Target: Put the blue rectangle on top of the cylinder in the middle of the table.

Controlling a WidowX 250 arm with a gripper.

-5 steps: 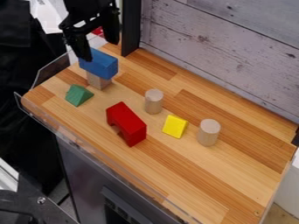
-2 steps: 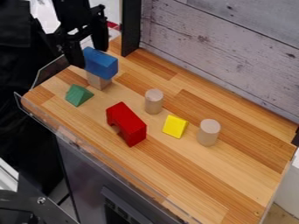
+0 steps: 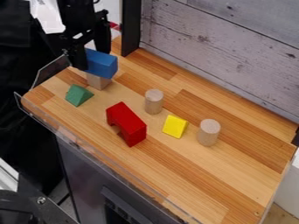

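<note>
The gripper grabs the blue rectangle (image 3: 102, 64) next by its end above the green triangular block, to set the rectangle on top of the middle cylinder.
The black gripper (image 3: 90, 50) hangs at the upper left, its two fingers spread apart at the left end of the blue rectangle (image 3: 102, 64). One finger stands in front of that end, partly covering it; the other is behind. Whether they touch the block I cannot tell. The blue block lies on a small wooden block (image 3: 98, 82). An upright wooden cylinder (image 3: 154, 102) stands near the middle of the table (image 3: 192, 175), with nothing on top. A second bare cylinder (image 3: 208, 132) stands farther right.
A red arch block (image 3: 126, 124) lies left of and nearer than the middle cylinder. Between the two cylinders is a yellow block (image 3: 175, 126). A green triangular block (image 3: 78, 95) sits near the left edge. A wooden wall (image 3: 234, 52) borders the back, and a clear guard runs along the front edge.
The gripper moved a little left and down, then slightly back right toward the blue block. The blue block has turned slightly on its support. The other blocks stayed put.
</note>
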